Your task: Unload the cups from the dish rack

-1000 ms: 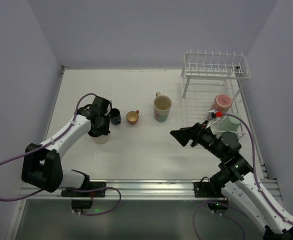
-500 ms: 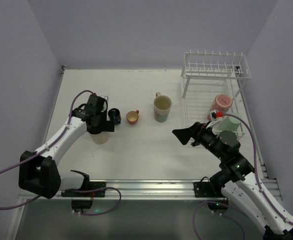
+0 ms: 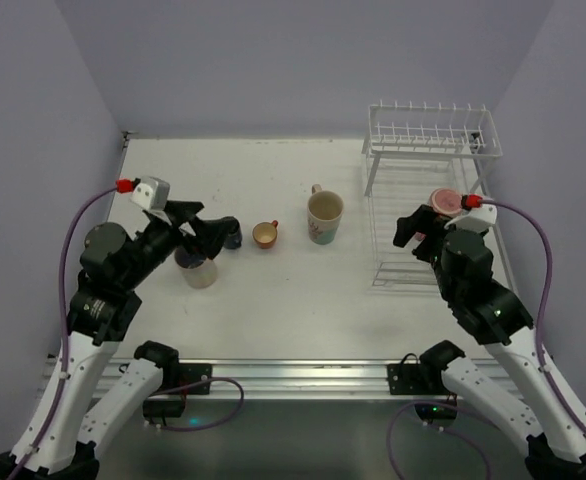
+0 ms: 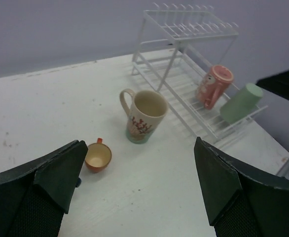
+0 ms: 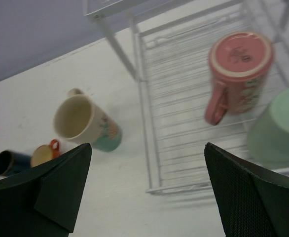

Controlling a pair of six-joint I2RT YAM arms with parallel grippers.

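Note:
The light green cup (image 5: 277,131) should be picked up around its upturned base by my right gripper next. Its opposite end then stays free for handing over to my left gripper.
The white wire dish rack (image 3: 428,138) stands at the back right. On its lower shelf lie a red-pink cup (image 4: 214,85) and a light green cup (image 4: 240,102). On the table stand a cream cup (image 3: 325,215), a small orange-red cup (image 3: 265,235), a dark blue cup (image 3: 234,233) and a pale pink cup (image 3: 200,272). My left gripper (image 3: 209,232) hangs open and empty above the pale pink and dark blue cups. My right gripper (image 3: 414,228) is open and empty over the rack's lower shelf (image 5: 154,113), short of the red-pink cup (image 5: 238,66) and green cup (image 5: 277,131).
Grey walls close the table on the left, back and right. A metal rail (image 3: 293,375) runs along the near edge between the arm bases. The rack's upper shelf (image 4: 194,27) with upright prongs overhangs the lower one.
My left gripper opened, left the pale pink cup standing on the table, then rose and drew back. My right arm swung from facing left round toward the rack.

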